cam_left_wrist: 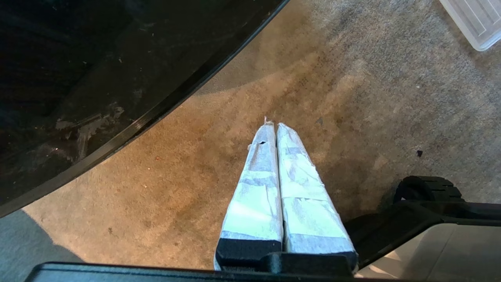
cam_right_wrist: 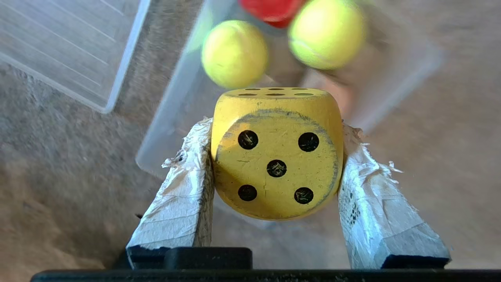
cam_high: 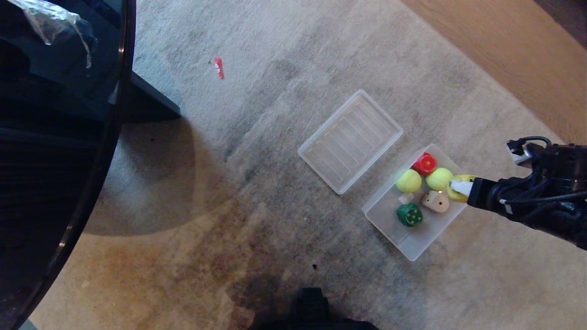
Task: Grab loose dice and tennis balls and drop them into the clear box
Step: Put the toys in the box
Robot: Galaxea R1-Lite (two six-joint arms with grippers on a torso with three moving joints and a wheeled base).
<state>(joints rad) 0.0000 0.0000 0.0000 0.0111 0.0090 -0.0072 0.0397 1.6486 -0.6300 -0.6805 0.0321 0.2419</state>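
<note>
My right gripper holds the yellow die (cam_right_wrist: 276,164) above the clear box's rim and should lower it about 7 cm before letting go, because the die would drop from too high if I opened now.
The clear box (cam_high: 415,255) sits on the carpet at the right. Inside it lie a red die (cam_high: 425,163), two tennis balls (cam_high: 408,181) (cam_high: 439,178), a beige die (cam_high: 435,200) and a dark green die (cam_high: 409,214). My right gripper (cam_high: 461,188) hangs over the box's right rim, shut on a yellow die (cam_right_wrist: 276,164) with its five-pip face toward the wrist camera. Beyond the held die, the right wrist view shows both balls (cam_right_wrist: 234,53) (cam_right_wrist: 327,33) and the red die (cam_right_wrist: 272,9). My left gripper (cam_left_wrist: 274,125) is shut and empty above bare carpet, outside the head view.
The flat ribbed lid (cam_high: 351,140) lies just left of the box. A black round table (cam_high: 59,137) fills the left side. A small red scrap (cam_high: 219,68) lies on the carpet further back. Wooden floor (cam_high: 504,46) begins at the back right.
</note>
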